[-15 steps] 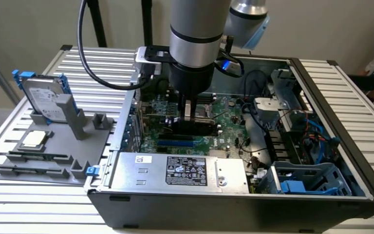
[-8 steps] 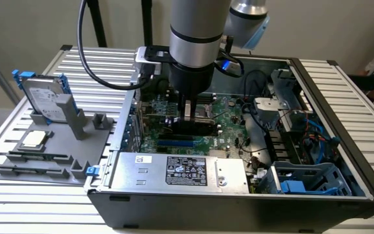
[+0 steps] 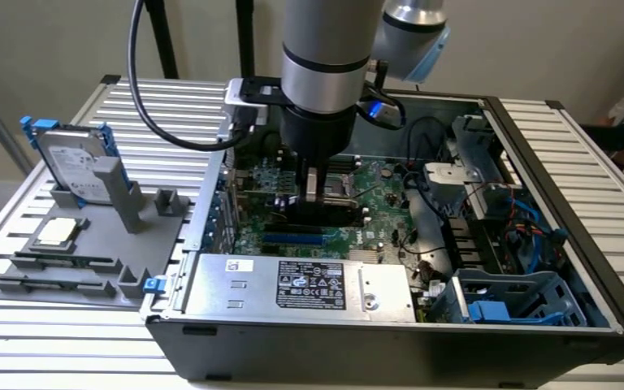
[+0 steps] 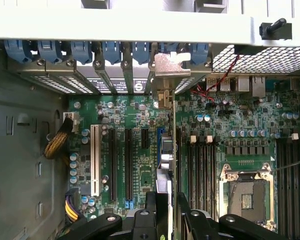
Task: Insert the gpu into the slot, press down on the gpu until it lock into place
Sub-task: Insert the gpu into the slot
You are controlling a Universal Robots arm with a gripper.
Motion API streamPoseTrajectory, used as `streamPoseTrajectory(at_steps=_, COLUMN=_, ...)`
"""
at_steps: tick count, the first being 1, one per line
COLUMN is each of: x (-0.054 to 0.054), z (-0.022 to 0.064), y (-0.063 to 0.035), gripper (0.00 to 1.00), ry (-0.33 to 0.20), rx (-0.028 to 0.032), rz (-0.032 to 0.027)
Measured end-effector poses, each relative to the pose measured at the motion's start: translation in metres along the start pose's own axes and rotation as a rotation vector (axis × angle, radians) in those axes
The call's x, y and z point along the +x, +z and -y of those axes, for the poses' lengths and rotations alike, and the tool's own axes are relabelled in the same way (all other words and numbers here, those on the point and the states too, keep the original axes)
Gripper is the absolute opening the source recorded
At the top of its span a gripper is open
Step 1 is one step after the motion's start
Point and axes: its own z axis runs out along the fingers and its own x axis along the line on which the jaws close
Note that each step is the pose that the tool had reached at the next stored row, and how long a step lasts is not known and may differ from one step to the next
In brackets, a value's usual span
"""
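Observation:
The robot's gripper needs to lower the GPU [image 3: 312, 199] into its slot next, because the fingers already hold the card over the board.
The gpu [image 3: 325, 214], a thin black card, hangs on edge over the green motherboard [image 3: 386, 193] inside the open computer case. My gripper [image 3: 314, 197] hangs straight down over it, a finger on each side of the card's upper edge. In the wrist view the gpu [image 4: 173, 142] runs edge-on between my dark fingers [image 4: 155, 207], which hold it from either side. My gripper [image 4: 171, 212] is closed on the card. The card's metal bracket [image 4: 166, 67] hangs near the case's rear slot panel. The slot under the card is hidden by it.
Two black expansion slots [image 4: 113, 160] and a white one [image 4: 94, 160] lie free beside the card. The CPU socket [image 4: 246, 192] is on its other side. A silver power supply [image 3: 301, 284] fills the case front. A grey fixture [image 3: 84, 244] with a hard drive [image 3: 74, 158] stands at the exterior view's left.

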Motion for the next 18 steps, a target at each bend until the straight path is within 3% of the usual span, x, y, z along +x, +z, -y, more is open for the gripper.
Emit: streamPoseTrajectory(at_steps=18, x=0.0001, z=-0.0013, y=0.0012, gripper=0.27, ry=0.003, rx=0.0002, rz=0.0002)
